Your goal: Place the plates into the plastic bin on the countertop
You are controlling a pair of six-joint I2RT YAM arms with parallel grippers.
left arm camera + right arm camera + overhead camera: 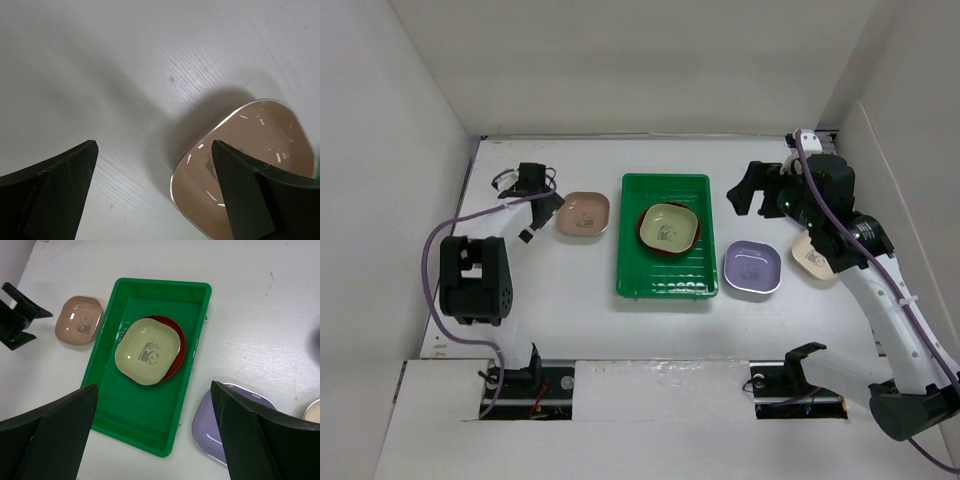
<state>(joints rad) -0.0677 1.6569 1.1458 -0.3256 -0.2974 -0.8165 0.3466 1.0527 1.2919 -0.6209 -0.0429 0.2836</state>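
Observation:
The left gripper's fingers are still above the pink-tan dish's rim (558, 224) (188, 155), so the gripper isn't ready to close yet. It needs to lower and move a little outward and to the right first, then close on the dish's rim.
The green plastic bin (665, 282) lies mid-counter. Inside it a pale green dish (669, 226) rests on a red-brown plate (668, 254); both show in the right wrist view, dish (147, 351) on plate (178, 347). A pink-tan dish (583, 214) sits left of the bin. My left gripper (542, 218) is open at its left rim; in the left wrist view (155, 192) one finger overlaps the dish (250, 150). A lavender dish (752, 267) and a cream dish (808, 258) lie right of the bin. My right gripper (745, 190) is open and empty, above them.
White walls close in the countertop (570, 290) on the left, back and right. The right arm (880, 280) covers part of the cream dish. The left arm's body (470, 280) stands at the near left. The right wrist view shows the bin (140, 415) below.

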